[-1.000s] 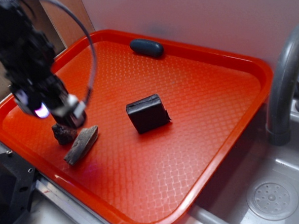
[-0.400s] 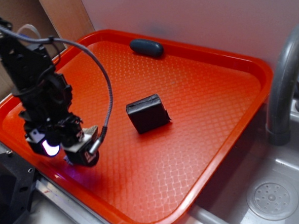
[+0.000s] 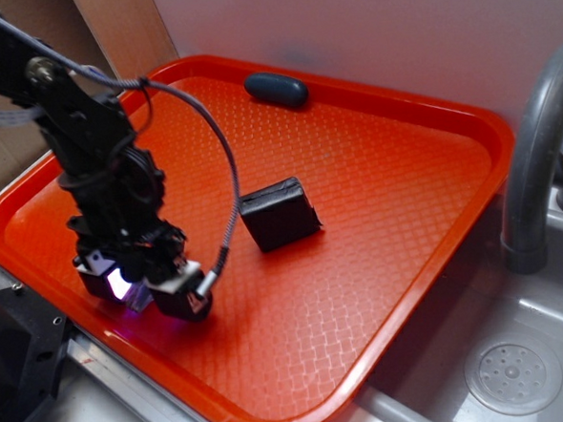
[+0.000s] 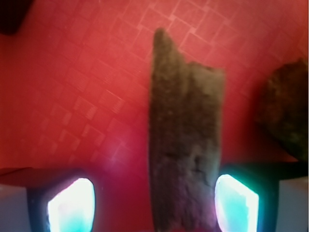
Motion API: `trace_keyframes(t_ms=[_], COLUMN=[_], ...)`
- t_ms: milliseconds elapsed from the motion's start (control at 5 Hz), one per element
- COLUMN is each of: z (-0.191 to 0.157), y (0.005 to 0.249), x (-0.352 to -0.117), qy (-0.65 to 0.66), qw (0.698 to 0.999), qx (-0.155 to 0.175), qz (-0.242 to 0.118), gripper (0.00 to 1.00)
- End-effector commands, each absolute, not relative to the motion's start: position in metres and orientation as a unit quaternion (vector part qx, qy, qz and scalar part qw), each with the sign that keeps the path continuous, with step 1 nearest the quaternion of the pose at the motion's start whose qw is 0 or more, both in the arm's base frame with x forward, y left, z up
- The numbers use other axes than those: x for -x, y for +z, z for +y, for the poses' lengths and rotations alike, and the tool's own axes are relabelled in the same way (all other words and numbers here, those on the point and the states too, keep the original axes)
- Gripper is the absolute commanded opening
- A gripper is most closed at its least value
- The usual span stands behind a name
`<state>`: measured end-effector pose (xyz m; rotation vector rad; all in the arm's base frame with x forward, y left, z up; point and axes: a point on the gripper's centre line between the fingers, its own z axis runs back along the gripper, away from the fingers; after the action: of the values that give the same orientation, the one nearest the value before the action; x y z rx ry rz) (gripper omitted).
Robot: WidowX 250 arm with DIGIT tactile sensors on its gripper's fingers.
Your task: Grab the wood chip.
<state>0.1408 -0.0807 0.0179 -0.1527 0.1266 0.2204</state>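
Observation:
My fingers reach down beside the wood chip, low over the red tray, and closing now would catch the chip, so it is time for my gripper to close on it.
The wood chip (image 4: 186,135), a pale tan-grey sliver with rough grain, lies lengthwise on the red tray (image 4: 96,96) in the wrist view. It sits between my two lit fingers, close against the right one and well clear of the left. My gripper (image 4: 154,203) is open and low over the tray. In the exterior view the gripper (image 3: 143,288) stands near the tray's front left rim and hides the chip beneath it.
A dark brown rock (image 4: 287,111) lies just behind and left of the chip. A black block (image 3: 279,213) sits mid-tray and a dark blue oval (image 3: 276,90) at the back rim. The tray (image 3: 429,116) borders a sink with a grey faucet (image 3: 536,148) on the right.
The gripper has come down and toward the tray's front, from beside the rock to straddling the wood chip. The chip and rock are now covered in the exterior view.

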Motion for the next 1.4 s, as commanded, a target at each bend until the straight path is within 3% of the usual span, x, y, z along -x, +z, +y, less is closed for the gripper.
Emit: trace_keyframes(t_ms=[0, 600, 800, 1000, 1200], z=[-0.091, -0.088, -0.058, -0.028, -0.015], y=[0.011, 0.02, 0.069, 0.12, 0.171], x=[-0.144, -0.144, -0.148, -0.164, -0.188], qy=[0.082, 0.076, 0.061, 0.054, 0.098], qw=[0.993, 0.995, 0.993, 0.991, 0.984], qx=[0.054, 0.045, 0.103, 0.093, 0.097], qz=[0.061, 0.053, 0.018, -0.075, -0.116], gripper=[0.0, 0.0, 0.0, 0.0, 0.0])
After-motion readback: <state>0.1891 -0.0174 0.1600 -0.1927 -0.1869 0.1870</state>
